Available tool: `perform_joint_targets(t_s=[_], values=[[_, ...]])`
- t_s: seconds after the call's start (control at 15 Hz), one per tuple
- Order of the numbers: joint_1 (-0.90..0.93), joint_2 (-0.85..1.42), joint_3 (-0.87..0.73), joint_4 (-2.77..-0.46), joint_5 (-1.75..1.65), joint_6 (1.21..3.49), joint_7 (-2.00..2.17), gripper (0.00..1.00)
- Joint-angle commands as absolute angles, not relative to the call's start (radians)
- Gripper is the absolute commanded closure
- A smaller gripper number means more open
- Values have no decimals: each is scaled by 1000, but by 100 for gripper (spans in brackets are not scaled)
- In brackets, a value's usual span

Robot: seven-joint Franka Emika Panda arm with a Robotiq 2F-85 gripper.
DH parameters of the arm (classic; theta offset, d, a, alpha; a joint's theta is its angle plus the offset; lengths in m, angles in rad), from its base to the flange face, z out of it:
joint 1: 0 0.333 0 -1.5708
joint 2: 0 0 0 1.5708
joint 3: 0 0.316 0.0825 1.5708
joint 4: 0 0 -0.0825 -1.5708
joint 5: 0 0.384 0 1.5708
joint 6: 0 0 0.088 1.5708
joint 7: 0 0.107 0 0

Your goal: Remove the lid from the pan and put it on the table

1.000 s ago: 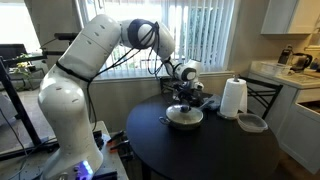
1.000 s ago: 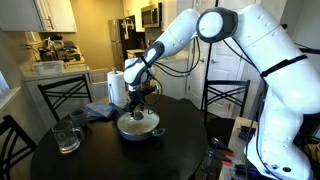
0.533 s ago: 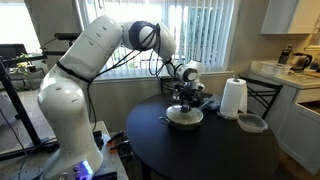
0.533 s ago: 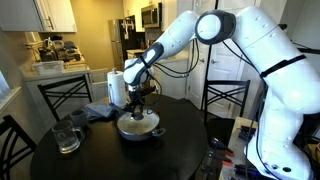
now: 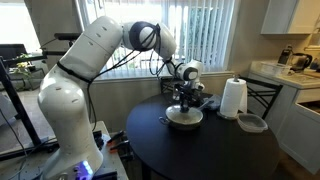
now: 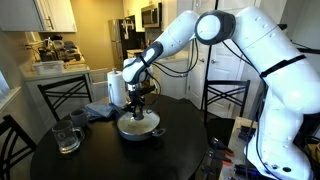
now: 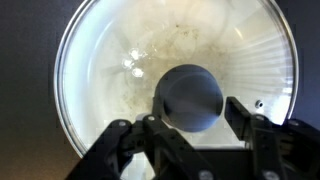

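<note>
My gripper next needs to take hold of the glass lid [image 7: 110, 60] by its dark central knob [image 7: 190, 98] from straight above, to lift it off the pan onto the table.
The pan [image 5: 184, 121] [image 6: 138, 128], silvery with the glass lid [image 5: 184, 114] [image 6: 138, 119] on it, sits on the round black table [image 5: 200, 155] [image 6: 150, 162]. My gripper [image 5: 182, 103] [image 6: 137, 106] points straight down over the lid's centre. In the wrist view the lid [image 7: 110, 60] fills the picture and its dark knob [image 7: 190, 95] sits between my gripper's [image 7: 191, 113] two fingers. Both fingers [image 7: 240, 112] are close to the knob's sides. The lid still lies flat on the pan. The pan's long handle points toward the blue cloth.
A paper-towel roll [image 5: 233, 98] [image 6: 117, 88] stands beside the pan. A small clear plastic container [image 5: 252, 123] lies near the table's edge, a glass mug [image 6: 67, 138] and a blue cloth [image 6: 98, 111] on another side. Chairs [image 6: 222, 100] ring the table.
The jaws are opening, with the knob between them. The arm, lid and pan have stayed where they were.
</note>
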State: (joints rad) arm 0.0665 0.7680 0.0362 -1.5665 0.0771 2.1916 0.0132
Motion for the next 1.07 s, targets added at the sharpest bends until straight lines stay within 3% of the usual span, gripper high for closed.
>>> perform_joint_targets(t_s=[0.0, 0.13, 0.87, 0.93, 1.0], values=[[59, 773, 48, -1538, 88, 2128, 32, 5], [60, 773, 49, -1533, 88, 2111, 33, 0], [46, 804, 52, -1517, 105, 2124, 27, 0], [46, 805, 53, -1516, 107, 2125, 28, 4], [47, 807, 51, -1514, 104, 2126, 28, 26]])
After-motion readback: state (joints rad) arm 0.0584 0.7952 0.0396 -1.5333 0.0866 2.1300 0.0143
